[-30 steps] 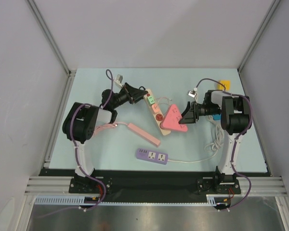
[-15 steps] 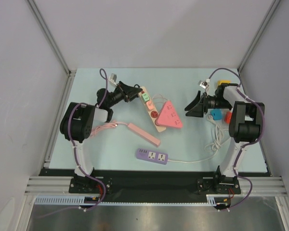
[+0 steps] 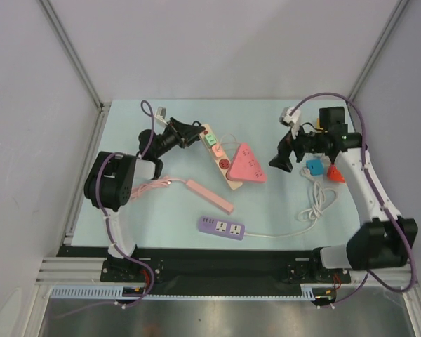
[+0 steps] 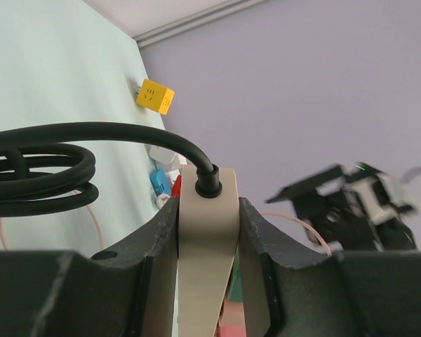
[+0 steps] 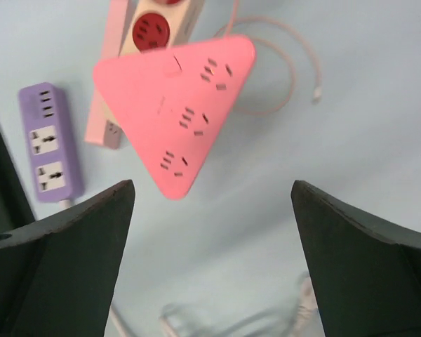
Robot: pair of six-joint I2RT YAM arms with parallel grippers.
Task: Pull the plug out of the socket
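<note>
My right gripper needs to pull the pink block off the strip, so next it should grab the block across its thickness at a corner clear of the strip (image 3: 260, 177) (image 5: 176, 178).
The socket is a beige power strip (image 3: 220, 156) with a green and a red outlet face, lying at an angle in the middle of the table. My left gripper (image 3: 192, 133) is shut on its far-left end, where a black cable (image 4: 91, 137) comes out of the strip (image 4: 207, 239). A pink triangular multi-outlet block (image 3: 247, 166) (image 5: 179, 112) lies against the strip's right side. I cannot tell whether a plug joins the two. My right gripper (image 3: 280, 159) (image 5: 212, 188) hangs open to the right of the pink block, holding nothing.
A purple strip (image 3: 222, 227) with a white cable lies near the front, and a long pink strip (image 3: 209, 196) sits left of centre. Blue (image 3: 314, 167), red (image 3: 335, 173) and yellow (image 4: 156, 96) adapter cubes lie at the right. Grey walls enclose the table.
My right gripper has drawn back from the pink block to the right and risen, still open. The pink block and beige strip have shifted slightly up and left.
</note>
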